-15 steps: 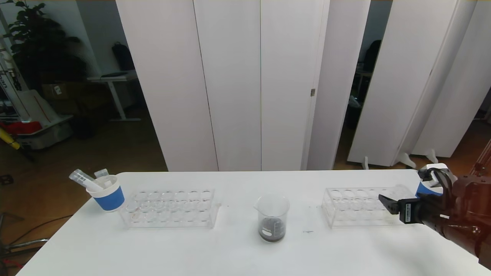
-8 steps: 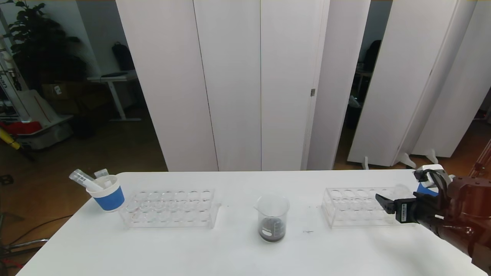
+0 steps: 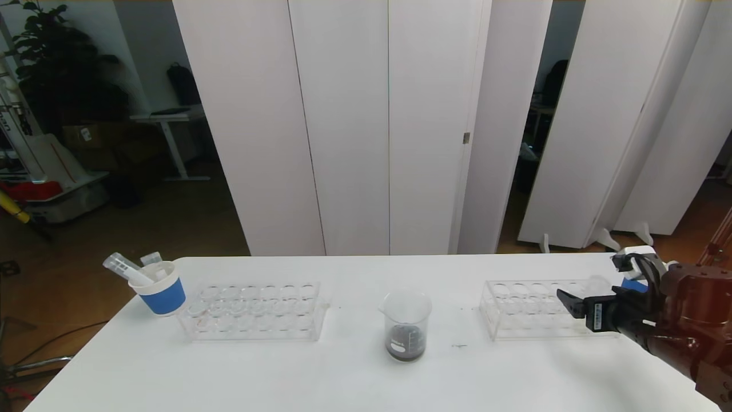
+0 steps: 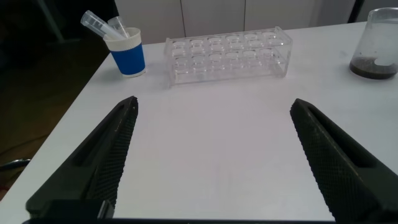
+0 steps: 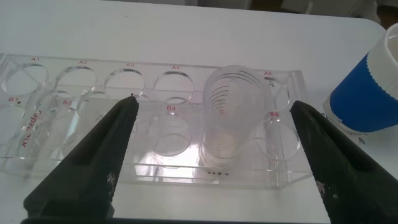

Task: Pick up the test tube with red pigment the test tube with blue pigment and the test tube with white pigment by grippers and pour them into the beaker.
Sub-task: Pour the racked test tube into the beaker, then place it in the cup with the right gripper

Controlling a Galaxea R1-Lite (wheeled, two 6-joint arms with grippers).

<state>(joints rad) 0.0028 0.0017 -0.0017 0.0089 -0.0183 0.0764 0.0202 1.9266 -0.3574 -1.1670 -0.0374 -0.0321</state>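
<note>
The lower part of the test tube is inside the rack (image 3: 532,305). My right gripper should next grab the test tube by the upper part below its rim.
The beaker (image 3: 406,325) stands mid-table with a dark liquid in its bottom; the left wrist view has it too, beaker (image 4: 379,42). My right gripper (image 3: 586,294) hangs open at the near end of the right clear rack (image 3: 529,309). A clear tube (image 5: 235,107) stands in that rack just ahead of the open right gripper (image 5: 212,102), untouched; its lower part looks pale, and I cannot tell whether it holds liquid. No red or blue test tube is in view. My left gripper (image 4: 212,101) is open and empty over bare table.
A second clear rack (image 3: 254,312) sits left of the beaker, with all its holes vacant. Beside it a blue-sleeved paper cup (image 3: 162,290) holds clear tubes. Another blue-sleeved cup (image 5: 367,87) stands just past the right rack, close to the table's right edge.
My right arm has crept slightly farther in toward the right rack. Both grippers stay open and nothing else has moved.
</note>
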